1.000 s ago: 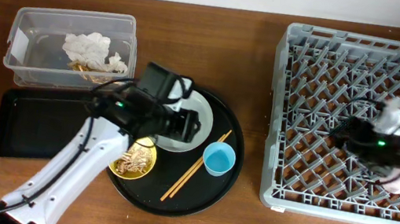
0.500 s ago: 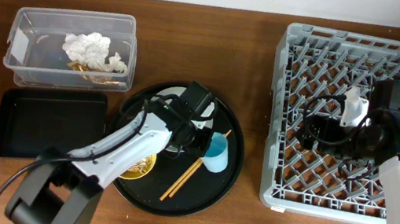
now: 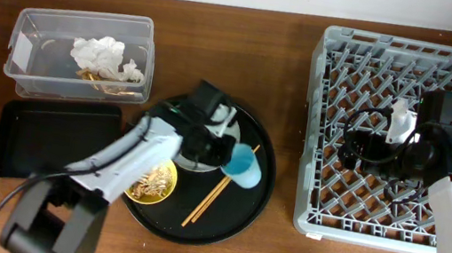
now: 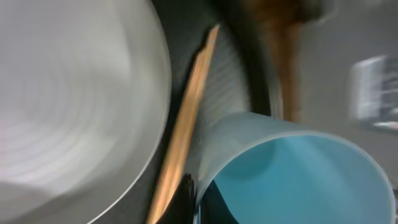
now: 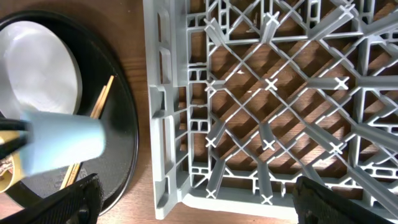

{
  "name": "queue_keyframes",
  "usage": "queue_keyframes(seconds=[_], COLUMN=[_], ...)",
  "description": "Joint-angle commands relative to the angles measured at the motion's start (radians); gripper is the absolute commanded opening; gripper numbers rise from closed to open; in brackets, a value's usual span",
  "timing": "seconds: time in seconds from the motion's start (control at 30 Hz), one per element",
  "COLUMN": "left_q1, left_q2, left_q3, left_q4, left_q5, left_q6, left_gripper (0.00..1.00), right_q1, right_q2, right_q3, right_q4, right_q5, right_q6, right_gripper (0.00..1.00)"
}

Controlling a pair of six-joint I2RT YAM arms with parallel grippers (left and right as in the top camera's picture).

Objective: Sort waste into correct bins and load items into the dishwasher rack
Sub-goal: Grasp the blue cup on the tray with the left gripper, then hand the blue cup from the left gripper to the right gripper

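Note:
My right gripper grabs the blue cup by its loose end (image 3: pixel 249 178) next, opposite the cup's rim in my left gripper, to load the dishwasher rack (image 3: pixel 344 54).
My left gripper (image 3: pixel 226 153) is shut on the rim of the blue cup (image 3: pixel 245 165), which tilts over the round black tray (image 3: pixel 256 194). In the left wrist view one dark finger (image 4: pixel 183 199) sits outside the blue cup (image 4: pixel 298 174) wall and the other inside. Beside it lie the chopsticks (image 3: pixel 208 200) and the grey-green plate (image 3: pixel 228 125). The yellow bowl (image 3: pixel 152 183) holds tan food scraps. White tissue (image 3: pixel 98 53) lies in the clear tub (image 3: pixel 34 30). My right gripper (image 5: pixel 199 199) hangs open and empty over the dishwasher rack (image 3: pixel 344 54).
A flat black tray (image 3: pixel 44 140) sits left of the round tray, below the tub. The rack's near left corner (image 5: pixel 168 186) is close to the round tray's rim (image 5: pixel 121 149). Bare wooden table shows between them.
My left gripper swung from over the plate to the blue cup and closed on its rim, tipping the cup. My right gripper moved left over the rack and opened wide.

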Motion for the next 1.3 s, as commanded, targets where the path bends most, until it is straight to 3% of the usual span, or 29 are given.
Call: queue_keyframes(seconds=[0.0,0.17,0.33,0.5,0.7,0.83,1.1,1.13,1.2,1.27], left_q1=[0.125,0.197,0.170,0.129,0.115,0.114,0.114,0.114,0.115,0.115], left_q2=[-0.079,-0.078,-0.078,-0.078,-0.078,-0.078,-0.078,-0.078,-0.078,-0.078], left_q3=[0.031,0.031,0.031,0.031,0.031,0.031,0.031,0.031,0.031,0.031], left_q4=[0.093,0.291,0.453,0.528,0.619,0.618,0.616,0.616,0.616,0.615], left_q5=[0.413,0.708,0.818,0.831,0.903,0.905,0.905,0.904,0.896,0.895], left_q6=[-0.035,-0.159,-0.291,-0.361,-0.431,-0.434,-0.434,-0.433,-0.417,-0.363], left_gripper=[0.00,0.00,0.00,0.00,0.01,0.00,0.00,0.02,0.31,0.44], right_q1=[0.006,0.006,0.014,0.074,0.137,0.142,0.142,0.142,0.142,0.141], right_q2=[-0.006,0.018,0.053,0.056,0.057,0.057,0.057,0.057,0.057,0.057], right_q3=[0.016,0.015,0.015,0.015,0.015,0.015,0.015,0.015,0.015,0.015], right_q4=[0.004,0.006,0.007,0.013,0.060,0.079,0.106,0.106,0.105,0.105], right_q5=[-0.053,-0.541,-0.826,-0.940,-0.932,-0.936,-0.935,-0.935,-0.923,-0.889], right_q6=[-0.045,-0.322,-0.462,-0.568,-0.567,-0.566,-0.566,-0.566,-0.566,-0.566], right_gripper=[0.98,0.98,0.98,0.99,0.99,0.77,0.66,0.66,0.62,0.60])
